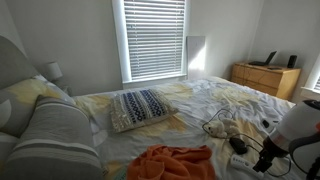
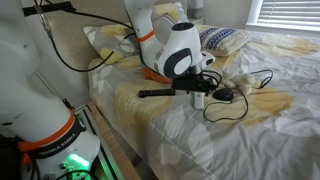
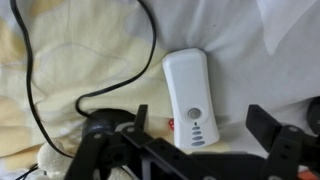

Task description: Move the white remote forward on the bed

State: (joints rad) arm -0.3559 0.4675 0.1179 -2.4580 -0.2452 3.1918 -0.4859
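The remote [image 3: 190, 98] is still below my fingers, which stop above its top in an exterior view. I need to lower my gripper before I close it.
The white remote [image 3: 190, 98] lies flat on the white sheet of the bed [image 3: 265, 50], buttons up. In the wrist view my gripper [image 3: 200, 132] is open, with one black finger on each side of the remote's lower end and not touching it. In an exterior view the gripper [image 2: 200, 90] points down just over the remote [image 2: 199, 101] near the bed's side edge. In an exterior view the gripper [image 1: 268, 158] is low over the bed [image 1: 200, 105] and does not hide the remote.
A small black corded gadget [image 2: 226, 95] and its looping cord [image 3: 40, 90] lie right beside the remote. A long black object [image 2: 155, 94] lies nearby. An orange blanket [image 1: 175, 160], a blue-patterned cushion [image 1: 140, 107], grey pillows [image 1: 50, 125] and a wooden dresser [image 1: 265, 78] are around.
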